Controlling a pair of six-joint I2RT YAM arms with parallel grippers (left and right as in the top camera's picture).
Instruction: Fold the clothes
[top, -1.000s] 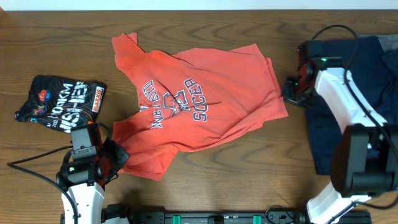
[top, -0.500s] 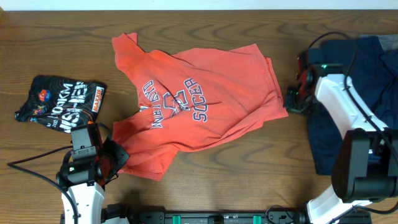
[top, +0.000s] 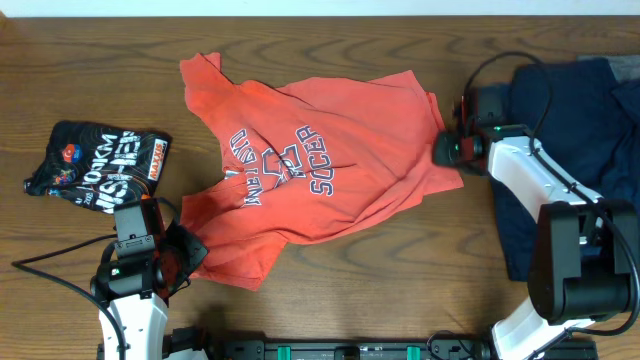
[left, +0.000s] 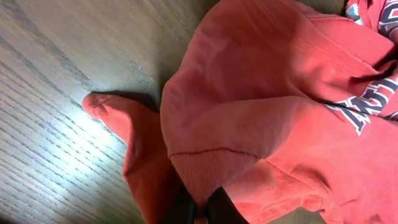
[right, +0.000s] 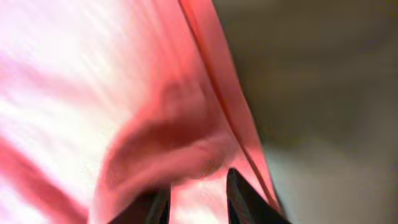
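My right gripper is to spread and fold the T-shirt, across from my left gripper. It should next grab the hem edge of the coral-red T-shirt (top: 320, 160) near the T-shirt's corner (top: 448, 178).
The coral-red T-shirt (top: 320, 160) lies crumpled in the middle of the table, its navy "SOCCER" lettering facing up. My left gripper (top: 182, 250) is at the shirt's near-left corner, shut on a bunched fold of the red cloth (left: 205, 168); the left wrist view shows its dark fingertips (left: 200, 210) pinching that fold. Over at the shirt's right edge is my right gripper (top: 441, 150). In the blurred right wrist view its gripper (right: 198, 200) is open, the fingers (right: 245, 199) apart, with red fabric (right: 155, 124) lying between and under them.
A small black printed shirt (top: 100, 165) lies at the left of the wooden table (top: 400, 260). Dark navy garments (top: 570, 170) are piled at the right edge, under the right arm. Cables run beside both arms.
My right gripper has moved left from the bare table beside the shirt onto the shirt's right edge, and its jaws have opened a little. The left gripper has not moved.
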